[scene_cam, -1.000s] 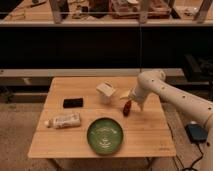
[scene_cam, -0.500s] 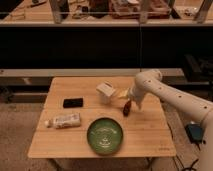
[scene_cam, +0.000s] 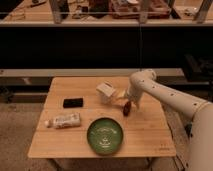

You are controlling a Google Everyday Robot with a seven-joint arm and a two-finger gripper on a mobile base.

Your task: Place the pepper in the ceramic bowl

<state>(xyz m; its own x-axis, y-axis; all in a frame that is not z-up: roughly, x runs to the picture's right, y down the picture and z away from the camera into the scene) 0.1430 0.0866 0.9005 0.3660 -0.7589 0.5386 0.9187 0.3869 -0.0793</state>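
The gripper grabs the pepper by its upper end (scene_cam: pixel 129 103) next, to place it in the ceramic bowl (scene_cam: pixel 105 135).
The pepper (scene_cam: pixel 126 109), small and dark red-brown, lies on the wooden table (scene_cam: pixel 150 135) right of centre. My gripper (scene_cam: pixel 128 102) points down right over it, at the end of the white arm reaching in from the right. Its jaws hang open over the pepper's upper end, not yet around it, and the pepper still rests on the table. The ceramic bowl (scene_cam: pixel 105 135), a wide glossy green dish with a pale pattern in its centre, sits near the table's front edge, down and to the left of the pepper.
A small white carton (scene_cam: pixel 106 91) stands just left of the gripper. A flat black phone-like thing (scene_cam: pixel 73 102) lies at mid-left, and a white tube (scene_cam: pixel 64 120) at front left. Dark shelving runs behind the table.
The arm has shifted slightly left and lowered the gripper onto the pepper. The pepper, bowl and other items have not moved.
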